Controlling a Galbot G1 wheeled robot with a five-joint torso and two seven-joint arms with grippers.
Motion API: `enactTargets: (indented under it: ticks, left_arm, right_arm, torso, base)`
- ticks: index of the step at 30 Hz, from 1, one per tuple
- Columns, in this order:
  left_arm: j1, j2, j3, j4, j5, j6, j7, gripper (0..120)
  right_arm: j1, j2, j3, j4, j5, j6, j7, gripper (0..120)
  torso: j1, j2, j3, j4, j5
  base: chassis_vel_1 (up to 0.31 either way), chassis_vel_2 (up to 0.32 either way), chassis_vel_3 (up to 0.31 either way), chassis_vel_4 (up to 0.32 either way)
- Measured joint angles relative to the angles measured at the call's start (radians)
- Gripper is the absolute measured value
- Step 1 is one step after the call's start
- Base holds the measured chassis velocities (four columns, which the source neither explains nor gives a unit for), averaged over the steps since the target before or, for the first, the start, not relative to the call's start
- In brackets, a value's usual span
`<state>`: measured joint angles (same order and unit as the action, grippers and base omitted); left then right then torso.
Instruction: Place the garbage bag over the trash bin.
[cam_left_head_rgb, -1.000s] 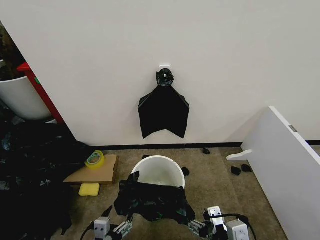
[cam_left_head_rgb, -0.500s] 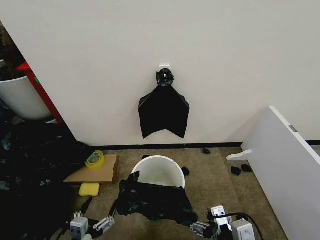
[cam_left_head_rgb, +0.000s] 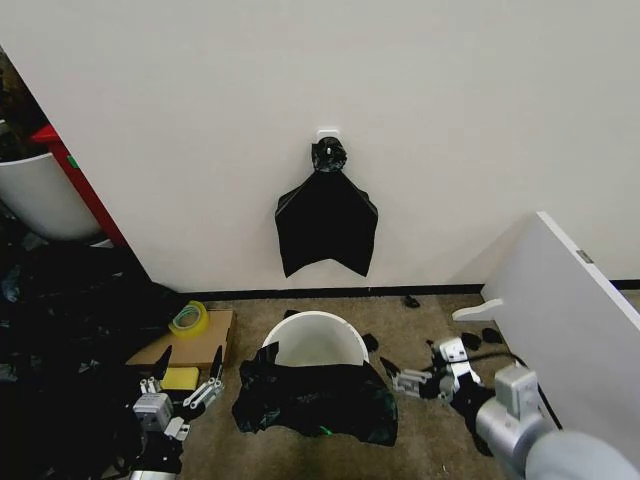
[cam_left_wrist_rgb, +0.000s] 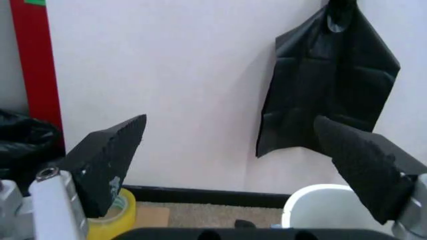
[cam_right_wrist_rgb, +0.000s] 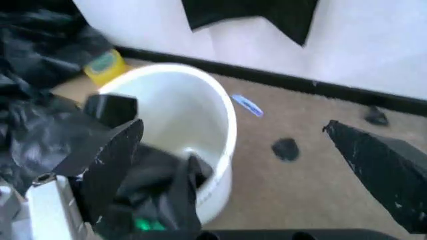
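Note:
The bag (cam_left_head_rgb: 320, 408) hangs slack down the bin's front. My right gripper grabs the bin's rim (cam_left_head_rgb: 370, 370) on the right next, since the rim stands bare there, with no bag over it.
The trash bin (cam_left_head_rgb: 318, 338) is a round cream-white bucket on the carpet below the wall. The garbage bag (cam_left_head_rgb: 315, 402), black and crinkly, is draped over the bin's near rim and hangs down its front. The far rim is bare. My left gripper (cam_left_head_rgb: 186, 384) is open to the left of the bag, apart from it. In the left wrist view its fingers (cam_left_wrist_rgb: 107, 160) stand wide with nothing between them. My right gripper (cam_left_head_rgb: 402, 380) is open to the right of the bag. The right wrist view shows the bin (cam_right_wrist_rgb: 193, 115) and the bag (cam_right_wrist_rgb: 157, 187) near that gripper's dark fingers (cam_right_wrist_rgb: 110, 157).
A flat black bundle of bags (cam_left_head_rgb: 327, 225) hangs on the wall above the bin. Cardboard (cam_left_head_rgb: 190, 345) with a tape roll (cam_left_head_rgb: 189, 319) and a yellow sponge (cam_left_head_rgb: 178, 378) lie at the left. Dark plastic sheeting (cam_left_head_rgb: 55, 350) is heaped at far left. A white board (cam_left_head_rgb: 570, 330) leans at the right.
Both grippers have drawn away from the bag, the left one leftward, the right one rightward and farther from me. The bag still hangs over the bin's front.

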<state>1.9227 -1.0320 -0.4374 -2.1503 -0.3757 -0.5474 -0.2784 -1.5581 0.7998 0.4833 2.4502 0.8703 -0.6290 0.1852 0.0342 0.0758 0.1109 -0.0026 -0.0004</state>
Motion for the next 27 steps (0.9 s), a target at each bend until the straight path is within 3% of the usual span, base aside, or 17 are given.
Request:
enactTargets:
  ticks: [6, 9, 10, 11, 13, 14, 17, 27]
  left_arm:
    - [0.032, -0.035, -0.033, -0.011, 0.002, 0.001, 0.019, 99]
    - [0.078, -0.056, -0.042, -0.010, 0.022, -0.016, 0.041, 99]
    - [0.078, -0.056, -0.042, -0.010, 0.022, -0.016, 0.041, 99]
    - [0.107, -0.066, -0.045, -0.002, 0.047, -0.033, 0.054, 99]
    - [0.136, -0.076, -0.046, 0.007, 0.077, -0.051, 0.068, 99]
    - [0.136, -0.076, -0.046, 0.007, 0.077, -0.051, 0.068, 99]
    - [0.169, -0.097, -0.050, 0.012, 0.099, -0.069, 0.082, 99]
    - [0.190, -0.137, -0.054, 0.033, 0.113, -0.093, 0.086, 99]
  right_arm:
    - [0.220, -0.071, -0.089, -0.138, 0.134, 0.001, -0.105, 100]
    - [0.403, -0.089, -0.219, -0.255, 0.137, -0.013, -0.200, 100]
    - [0.403, -0.089, -0.219, -0.255, 0.137, -0.013, -0.200, 100]
    - [0.509, -0.086, -0.321, -0.322, 0.119, -0.023, -0.241, 100]
    - [0.609, -0.070, -0.424, -0.389, 0.088, -0.035, -0.279, 100]
    - [0.609, -0.070, -0.424, -0.389, 0.088, -0.035, -0.279, 100]
    - [0.780, -0.015, -0.606, -0.509, -0.013, -0.038, -0.352, 100]
    - [0.969, 0.096, -0.797, -0.783, -0.123, 0.017, -0.428, 98]
  torso:
    - [0.000, 0.000, 0.000, 0.0001, -0.0001]
    - [0.000, 0.000, 0.000, 0.0001, 0.0002]
    - [0.000, 0.000, 0.000, 0.0001, 0.0002]
    - [0.000, 0.000, 0.000, 0.0004, -0.0002]
    - [0.000, 0.000, 0.000, 0.0003, -0.0001]
    - [0.000, 0.000, 0.000, 0.0003, -0.0001]
    - [0.000, 0.000, 0.000, 0.0002, 0.0000]
    - [0.000, 0.000, 0.000, 0.0002, -0.0001]
  base:
    - [0.000, 0.000, 0.000, 0.000]
    - [0.000, 0.000, 0.000, 0.000]
    - [0.000, 0.000, 0.000, 0.000]
    - [0.000, 0.000, 0.000, 0.000]
    - [0.000, 0.000, 0.000, 0.000]
    - [0.000, 0.000, 0.000, 0.000]
    - [0.000, 0.000, 0.000, 0.000]
    - [0.000, 0.000, 0.000, 0.000]
